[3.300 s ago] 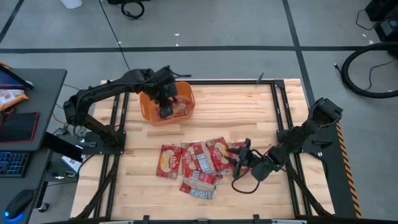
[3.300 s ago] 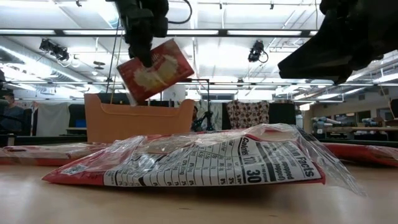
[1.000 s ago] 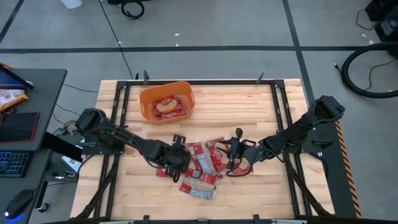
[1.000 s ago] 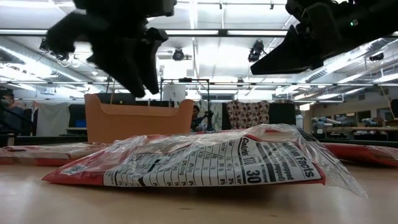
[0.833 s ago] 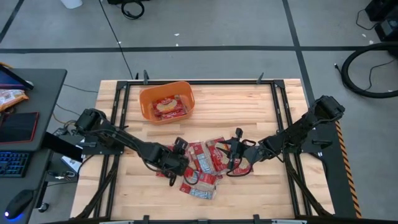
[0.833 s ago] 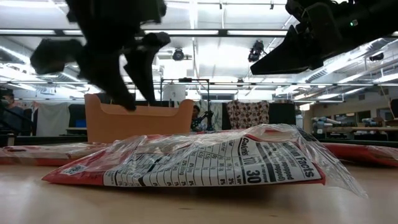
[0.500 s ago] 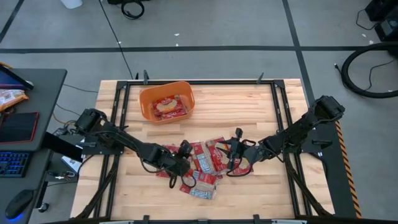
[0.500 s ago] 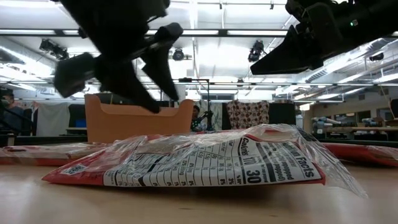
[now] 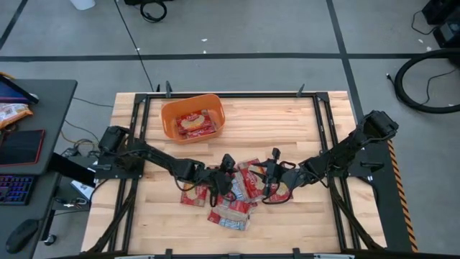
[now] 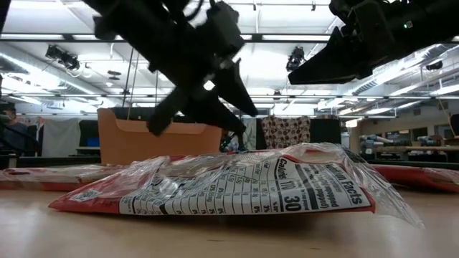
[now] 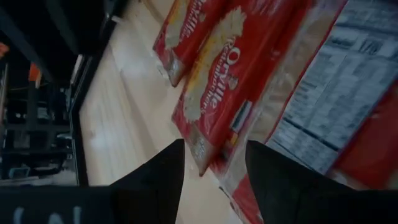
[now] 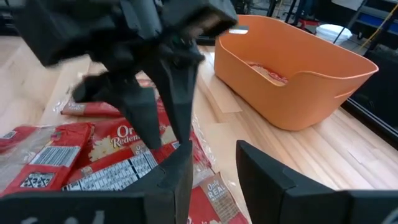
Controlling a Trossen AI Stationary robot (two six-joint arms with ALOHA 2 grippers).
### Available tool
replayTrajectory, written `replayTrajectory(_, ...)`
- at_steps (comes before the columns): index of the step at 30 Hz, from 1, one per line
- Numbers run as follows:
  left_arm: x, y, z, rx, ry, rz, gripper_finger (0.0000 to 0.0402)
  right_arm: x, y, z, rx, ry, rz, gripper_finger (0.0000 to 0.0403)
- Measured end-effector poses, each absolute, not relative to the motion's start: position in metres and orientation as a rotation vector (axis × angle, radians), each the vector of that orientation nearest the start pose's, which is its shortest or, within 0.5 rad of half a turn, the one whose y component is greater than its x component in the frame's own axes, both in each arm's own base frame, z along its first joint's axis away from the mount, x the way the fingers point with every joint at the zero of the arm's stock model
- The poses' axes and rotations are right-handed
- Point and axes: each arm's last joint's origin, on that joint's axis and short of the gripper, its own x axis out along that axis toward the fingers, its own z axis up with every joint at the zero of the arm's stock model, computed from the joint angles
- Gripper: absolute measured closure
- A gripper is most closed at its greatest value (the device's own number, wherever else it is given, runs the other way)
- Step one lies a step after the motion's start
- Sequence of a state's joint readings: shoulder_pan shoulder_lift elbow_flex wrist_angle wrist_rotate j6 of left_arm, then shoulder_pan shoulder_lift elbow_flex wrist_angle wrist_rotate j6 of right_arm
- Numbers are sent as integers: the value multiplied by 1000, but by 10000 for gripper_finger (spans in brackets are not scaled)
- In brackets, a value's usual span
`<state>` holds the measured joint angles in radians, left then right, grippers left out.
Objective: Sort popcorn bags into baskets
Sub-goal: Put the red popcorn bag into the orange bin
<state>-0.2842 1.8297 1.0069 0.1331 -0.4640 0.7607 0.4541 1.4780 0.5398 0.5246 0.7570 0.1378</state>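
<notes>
Next, my left gripper grabs the bag by its silvery end, to sort the popcorn bag into the orange basket.
Several red popcorn bags lie flat in an overlapping pile on the wooden table's middle; the nearest one shows its nutrition panel. The orange basket stands at the far left with bags in it. My left gripper hovers open over the pile's middle. In its wrist view its fingers stand on either side of one bag's silvery end; whether they touch it I cannot tell. My right gripper hangs open over the pile's right part, with nothing between its fingers.
Black frame rails run along the table's left and right sides. Bare wood lies between the basket and the right rail. A desk with a keyboard stands off the table's left edge.
My left gripper has moved to the right, over the pile. It has turned so that its fingers now slant toward the right. It has opened. The bags and my right arm have kept still.
</notes>
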Motion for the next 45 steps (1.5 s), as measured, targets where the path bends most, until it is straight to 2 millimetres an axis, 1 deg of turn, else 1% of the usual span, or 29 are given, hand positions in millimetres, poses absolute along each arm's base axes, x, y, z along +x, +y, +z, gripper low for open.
replayTrajectory(4,367,-88,150,1012,700,-93,228,245,107,165,-90,357,-311,277)
replayTrajectory(7,375,-91,147,1011,698,-97,229,235,114,170,-79,361,-303,277)
replayTrajectory(11,389,-93,150,1004,696,-114,234,220,120,182,-40,345,-316,277)
replayTrajectory(14,401,-89,149,989,719,-152,241,210,123,184,-29,355,-332,277)
replayTrajectory(15,401,-86,147,995,761,-165,243,208,123,183,-36,363,-346,277)
replayTrajectory(17,410,-85,145,992,745,-168,246,204,125,181,-40,367,-369,277)
replayTrajectory(18,410,-83,144,1003,760,-179,248,202,125,180,-48,370,-382,277)
replayTrajectory(20,415,-83,143,1026,758,-197,250,202,126,178,-45,373,-397,277)
replayTrajectory(25,416,-82,132,1104,790,-260,251,202,126,175,-58,383,-402,277)
replayTrajectory(30,417,-81,131,1094,776,-297,251,203,127,176,-45,373,-400,277)
replayTrajectory(37,420,-74,132,1069,759,-276,251,204,127,177,-31,359,-397,277)
replayTrajectory(41,421,-74,134,1071,731,-278,251,204,127,178,-27,353,-396,278)
replayTrajectory(45,421,-69,130,1072,749,-308,251,205,128,178,-32,349,-393,278)
